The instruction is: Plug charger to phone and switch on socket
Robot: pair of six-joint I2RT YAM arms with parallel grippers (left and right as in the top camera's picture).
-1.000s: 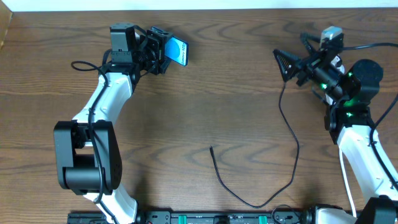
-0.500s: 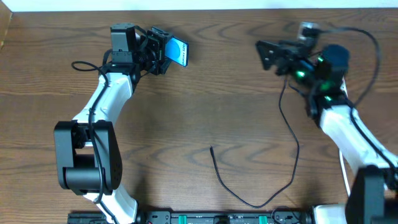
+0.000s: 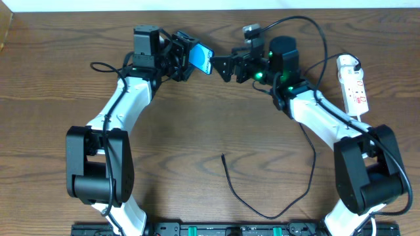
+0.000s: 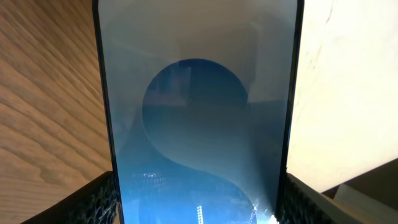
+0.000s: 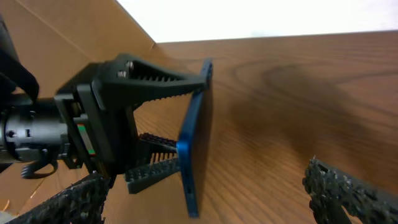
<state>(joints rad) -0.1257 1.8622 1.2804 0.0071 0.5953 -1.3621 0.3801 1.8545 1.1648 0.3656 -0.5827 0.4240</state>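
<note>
My right gripper will next hold the phone's loose end (image 3: 206, 61) (image 5: 194, 142) across its screen and back. The phone's other end stays free for my left gripper to regrip.
The phone (image 3: 202, 60) with its blue screen is held off the table at the back centre by my left gripper (image 3: 186, 59), which is shut on its edges. It fills the left wrist view (image 4: 199, 112), between the fingers (image 4: 199, 202). My right gripper (image 3: 222, 64) is open and empty, just right of the phone. In the right wrist view the phone (image 5: 194, 149) shows edge-on between the spread fingers (image 5: 214, 196). The charger cable (image 3: 310, 177) lies loose on the table, its plug tip (image 3: 223, 156) near the centre. The white socket strip (image 3: 353, 82) lies at the right.
The wooden table (image 3: 197, 124) reaches a pale wall at the back. A brown cardboard edge (image 5: 56, 50) stands behind the left arm in the right wrist view. Robot wiring loops above the right arm (image 3: 308, 29). A black rail (image 3: 216, 229) runs along the front edge.
My right arm has swung left from the back right to beside the phone, uncovering the socket strip. My left gripper has carried the phone slightly right. The cable has not moved.
</note>
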